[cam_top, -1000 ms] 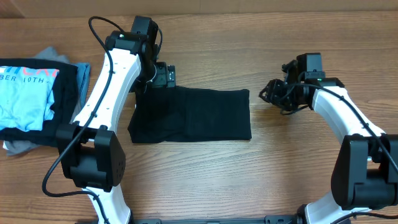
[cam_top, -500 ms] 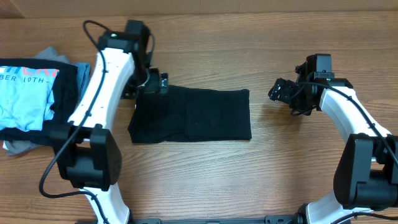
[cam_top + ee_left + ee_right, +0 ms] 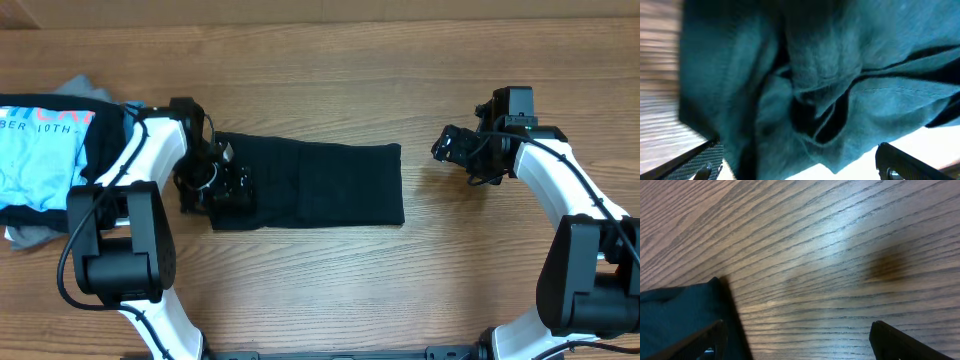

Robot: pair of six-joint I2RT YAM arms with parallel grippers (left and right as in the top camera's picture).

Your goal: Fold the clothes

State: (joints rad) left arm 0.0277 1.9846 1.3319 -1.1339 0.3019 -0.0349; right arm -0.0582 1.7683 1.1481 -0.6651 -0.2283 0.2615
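The left gripper grabs the black garment's rumpled end nearest the clothes pile next, to fold it over toward the opposite end.
A black garment lies folded into a flat rectangle on the wooden table, mid-left in the overhead view. My left gripper is low over its left end. In the left wrist view the rumpled fabric fills the frame, and the left gripper's jaws are spread wide with cloth between them. My right gripper is open and empty, a little right of the garment's right edge. In the right wrist view the right gripper's jaws are over bare wood, with the garment's corner at the left.
A pile of clothes sits at the left edge: a light blue T-shirt with white lettering on top, dark fabric beside it and a grey garment underneath. Bare wood lies right of and in front of the black garment.
My left gripper has swung from the garment's far left corner down to its left end, toward the near side. The right gripper shifted slightly right, then held still.
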